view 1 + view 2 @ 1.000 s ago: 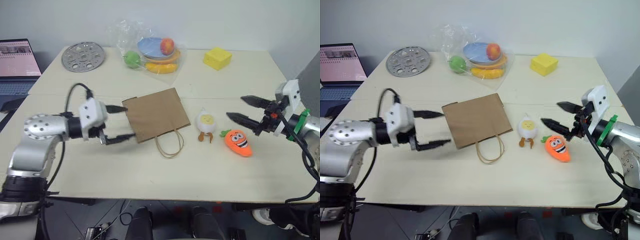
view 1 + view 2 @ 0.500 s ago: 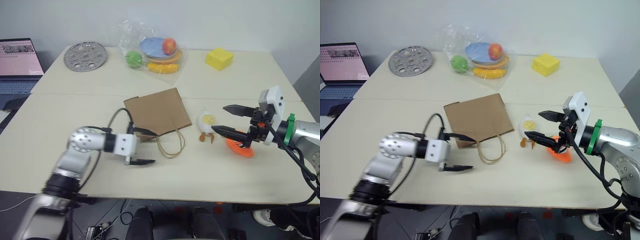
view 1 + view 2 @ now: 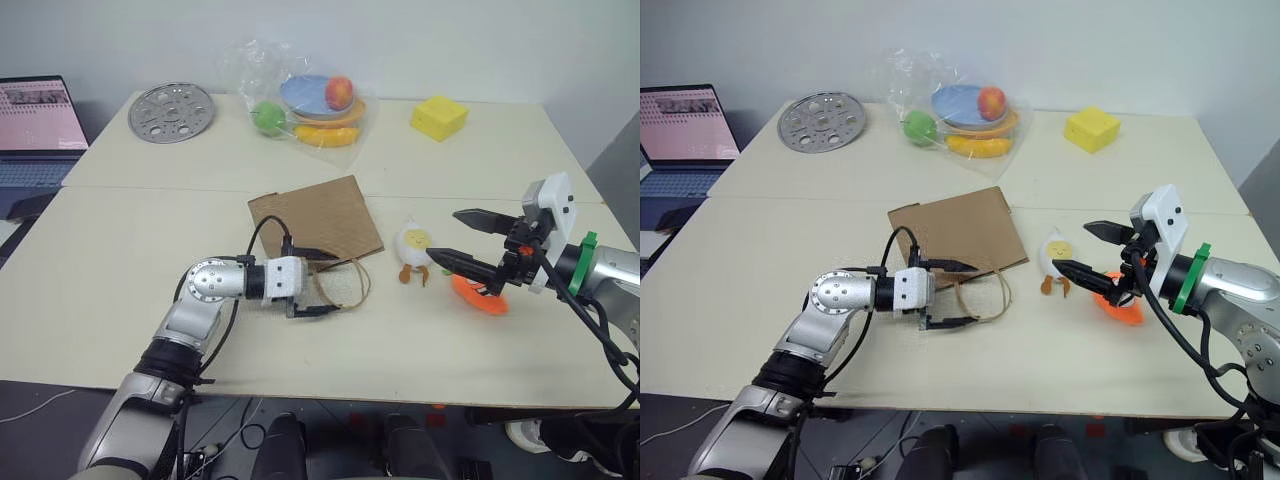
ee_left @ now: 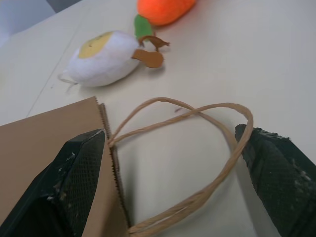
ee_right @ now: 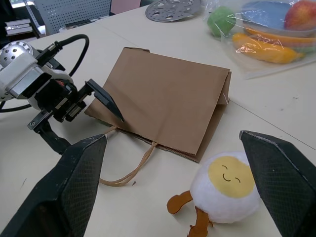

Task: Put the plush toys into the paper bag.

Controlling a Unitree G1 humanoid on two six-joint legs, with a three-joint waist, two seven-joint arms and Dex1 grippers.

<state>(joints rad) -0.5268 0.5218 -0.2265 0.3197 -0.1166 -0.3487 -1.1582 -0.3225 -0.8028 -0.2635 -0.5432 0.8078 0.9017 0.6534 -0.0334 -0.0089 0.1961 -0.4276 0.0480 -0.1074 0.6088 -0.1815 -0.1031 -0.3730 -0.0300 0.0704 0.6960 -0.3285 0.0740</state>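
Observation:
I will grab the bag by its tan cord handle (image 3: 364,285) next with my left gripper, because the cord loops stick out and the brown paper (image 3: 318,218) lies flat on the tabletop.
The brown paper bag (image 3: 315,222) lies flat on the table with its cord handles (image 3: 347,285) pointing toward me. My left gripper (image 3: 338,284) is open, low over the table at the bag's mouth. One finger (image 4: 74,182) is by the bag's edge and the other sits outside the handle loops (image 4: 197,148). The white egg plush (image 3: 414,243) lies just right of the bag. The orange carrot plush (image 3: 478,297) is further right, partly hidden by my right gripper (image 3: 444,233). That gripper hovers open above both toys and holds nothing.
At the back of the table are a clear plastic bag of fruit (image 3: 310,105), a yellow sponge block (image 3: 438,117) and a perforated metal disc (image 3: 170,110). A laptop (image 3: 35,115) stands beyond the table's left edge.
My left gripper has swung from the bag's left side, rightward and down, to the handle end of the bag. It has stayed open. The right gripper has moved a little left and down.

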